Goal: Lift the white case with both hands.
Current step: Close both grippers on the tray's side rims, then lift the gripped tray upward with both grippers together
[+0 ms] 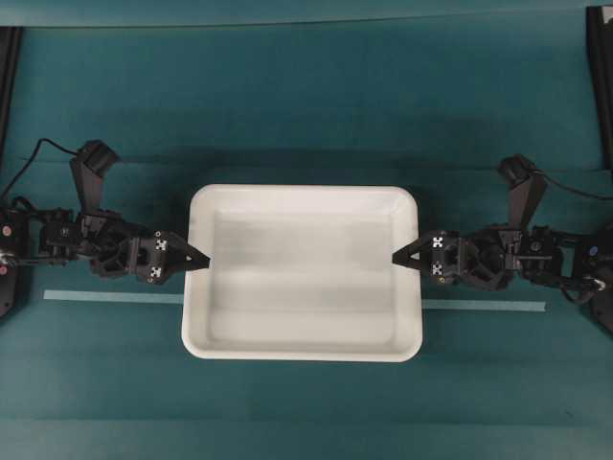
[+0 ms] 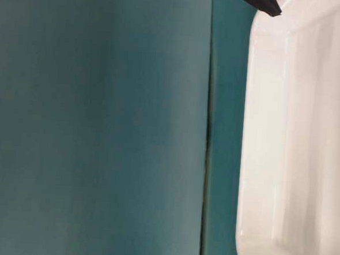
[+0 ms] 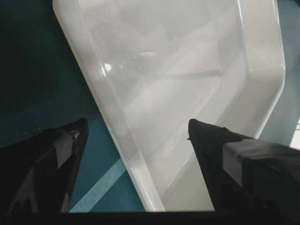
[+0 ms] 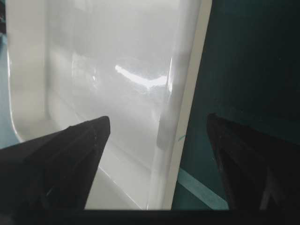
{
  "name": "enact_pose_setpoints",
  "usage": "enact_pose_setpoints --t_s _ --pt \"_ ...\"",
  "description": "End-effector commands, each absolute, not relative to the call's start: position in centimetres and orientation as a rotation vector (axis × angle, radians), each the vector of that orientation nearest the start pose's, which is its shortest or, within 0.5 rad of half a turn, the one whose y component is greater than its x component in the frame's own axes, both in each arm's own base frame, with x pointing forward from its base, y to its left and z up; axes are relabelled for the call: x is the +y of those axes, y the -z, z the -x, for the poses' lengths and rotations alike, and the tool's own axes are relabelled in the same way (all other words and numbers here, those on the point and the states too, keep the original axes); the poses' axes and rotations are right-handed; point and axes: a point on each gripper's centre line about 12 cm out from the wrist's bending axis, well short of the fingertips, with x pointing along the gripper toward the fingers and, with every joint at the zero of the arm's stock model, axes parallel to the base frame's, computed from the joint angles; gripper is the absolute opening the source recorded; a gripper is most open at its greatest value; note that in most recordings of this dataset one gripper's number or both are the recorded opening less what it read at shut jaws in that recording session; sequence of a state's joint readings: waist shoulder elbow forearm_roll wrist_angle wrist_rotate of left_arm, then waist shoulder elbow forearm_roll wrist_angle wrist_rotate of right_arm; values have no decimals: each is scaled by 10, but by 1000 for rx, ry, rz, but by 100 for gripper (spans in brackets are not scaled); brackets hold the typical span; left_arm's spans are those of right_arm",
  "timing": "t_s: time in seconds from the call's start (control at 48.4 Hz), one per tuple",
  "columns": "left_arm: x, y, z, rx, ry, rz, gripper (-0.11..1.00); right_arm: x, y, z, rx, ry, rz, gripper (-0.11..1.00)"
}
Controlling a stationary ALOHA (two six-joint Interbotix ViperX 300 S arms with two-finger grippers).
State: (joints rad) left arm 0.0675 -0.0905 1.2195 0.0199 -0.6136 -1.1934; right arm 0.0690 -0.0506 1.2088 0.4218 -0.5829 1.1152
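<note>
My right next move is with my left gripper, which grabs the white case by the rim of its short side (image 1: pixel 195 287) (image 3: pixel 130 144) to lift the case with both hands.
The white case (image 1: pixel 303 193) lies flat on the teal table, at the middle of the overhead view. My left gripper (image 1: pixel 201 259) is at its left short side and my right gripper (image 1: pixel 400 257) at its right short side. In the left wrist view the left gripper (image 3: pixel 137 123) is open and straddles the rim of the case (image 3: pixel 187 56), one finger inside and one outside. The right gripper (image 4: pixel 159 119) is open and straddles the rim of the case (image 4: pixel 117 56) the same way. Neither pair of jaws is closed on the rim. The case is empty.
A pale tape strip (image 1: pixel 115 297) runs across the table and passes under the case. Black frame posts (image 1: pixel 10 77) stand at the far corners. In the table-level view a seam (image 2: pixel 206 135) in the teal cover runs beside the case (image 2: pixel 261 139).
</note>
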Motion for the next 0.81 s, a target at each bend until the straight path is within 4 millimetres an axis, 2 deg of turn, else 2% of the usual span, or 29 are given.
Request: enact_pose_setpoints --t_s 0.0,0.186,0.289,0.372,0.475,0.599,0.702,0.785 --pt "16 -98 -264 435 -356 1165 92 -9 -85 -263 378 573 -1330 88" --pt "16 -98 -264 434 -355 1165 92 -8 -84 -267 399 590 -1357 78" --pt "16 -98 -264 434 -355 1166 91 -6 -82 -270 426 603 -1366 66" --pt "16 -99 -265 431 -354 1168 85 -5 -80 -271 459 619 -1371 53" --pt "16 -101 -269 425 -350 1168 69 -4 -79 -273 489 637 -1379 36" --pt "17 -96 -270 486 -392 1162 34 -7 -78 -273 505 658 -1389 17" --pt "16 -93 -270 537 -424 1156 12 -9 -78 -273 503 668 -1396 16" --pt "15 -91 -268 563 -440 1152 11 -10 -79 -273 504 669 -1397 16"
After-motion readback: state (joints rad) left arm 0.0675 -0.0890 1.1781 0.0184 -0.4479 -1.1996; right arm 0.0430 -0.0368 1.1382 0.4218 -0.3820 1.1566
